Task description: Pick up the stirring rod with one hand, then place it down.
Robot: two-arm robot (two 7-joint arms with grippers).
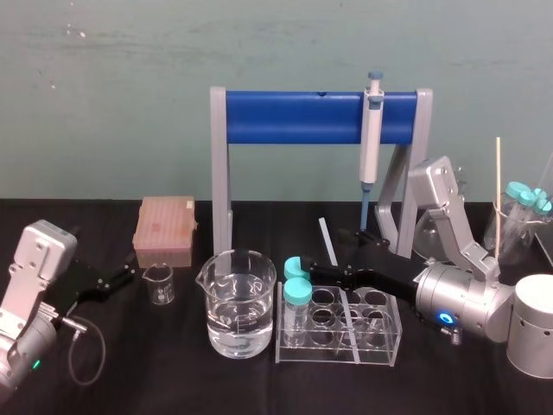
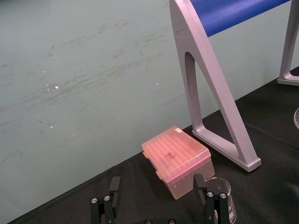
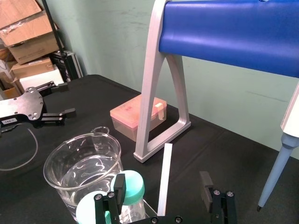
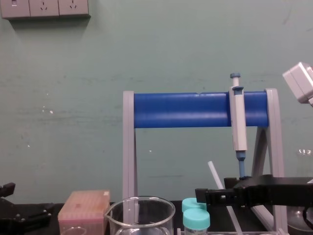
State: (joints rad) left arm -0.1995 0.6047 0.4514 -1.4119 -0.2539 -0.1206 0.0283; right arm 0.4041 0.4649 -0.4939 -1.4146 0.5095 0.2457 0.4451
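My right gripper grabs the rod's upper part above the caps next, since teal-capped tubes stand close beside the rod's lower end.
The stirring rod (image 1: 327, 239) is a thin translucent white stick. It stands tilted in the tube rack (image 1: 380, 346), and its lower end shows below my right gripper in the head view. In the right wrist view the stirring rod (image 3: 164, 179) runs between the two black fingers with a gap on each side. My right gripper (image 1: 341, 256) (image 3: 162, 189) is open around it, hovering over the rack's back edge. From the chest, the rod (image 4: 213, 173) slants up above the right gripper (image 4: 205, 196). My left gripper (image 1: 127, 269) (image 2: 156, 186) stands open and empty at the far left.
A large beaker of water (image 1: 237, 303) stands left of the rack, with two teal-capped tubes (image 1: 298, 294) in the rack's left end. A small beaker (image 1: 159, 284) and a pink tip box (image 1: 164, 229) lie near the left gripper. The blue stand (image 1: 294, 117) holds a pipette (image 1: 371, 130). Glassware (image 1: 518, 216) crowds the back right.
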